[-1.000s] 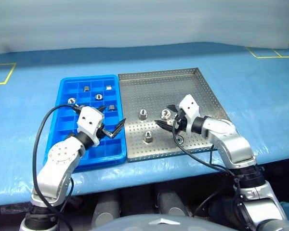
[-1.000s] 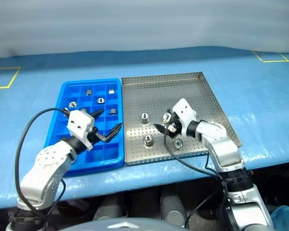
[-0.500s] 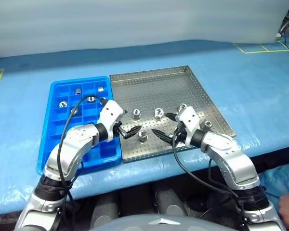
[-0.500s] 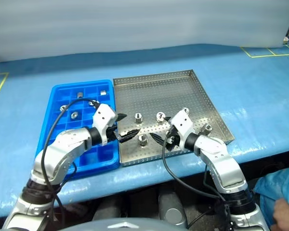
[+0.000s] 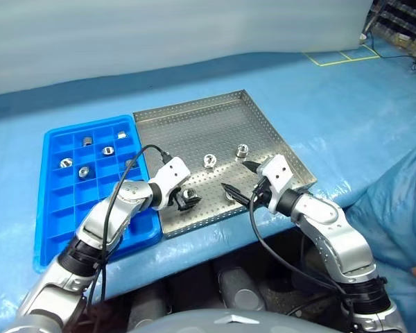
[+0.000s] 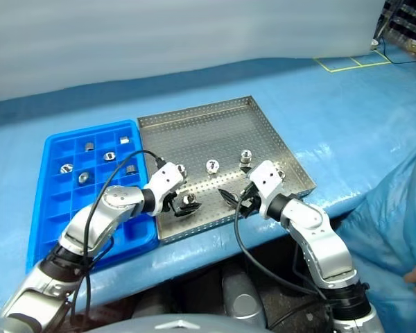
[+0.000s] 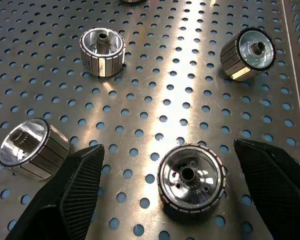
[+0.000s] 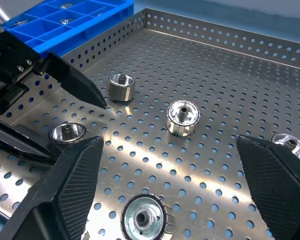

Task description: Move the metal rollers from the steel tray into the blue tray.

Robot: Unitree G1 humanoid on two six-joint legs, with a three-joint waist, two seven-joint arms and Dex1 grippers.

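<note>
The left gripper's two fingers reach down beside the standing roller's rim over the steel tray [image 7: 140, 125]. They would hold the roller now, so the left gripper should close on it.
The steel tray [image 5: 194, 125] lies mid-table with several metal rollers [image 5: 209, 161] standing loose on it. Beside it on the left sits the blue tray [image 5: 55, 215], with several rollers [image 5: 107, 149] in its far compartments. My left gripper [image 7: 167, 147] is low over the steel tray's near left part, open, with one roller [image 7: 190, 175] standing between its fingers [image 7: 72, 195], untouched. My right gripper [image 5: 236, 177] hovers open over the tray's near edge, pointing towards the left one, a roller [image 8: 142, 217] lying below it.
Both trays rest on a blue-covered table [image 5: 319, 118] whose near edge runs just under the trays. Yellow tape marks [image 5: 340, 57] lie at the far right. A person in blue clothing [image 5: 402, 201] stands at the right edge. Black cables [image 5: 263, 236] trail from both wrists.
The camera has swung right, shifting the scene left. My left gripper moved from above the blue tray onto the steel tray and sank around a roller. The right gripper drew back slightly.
</note>
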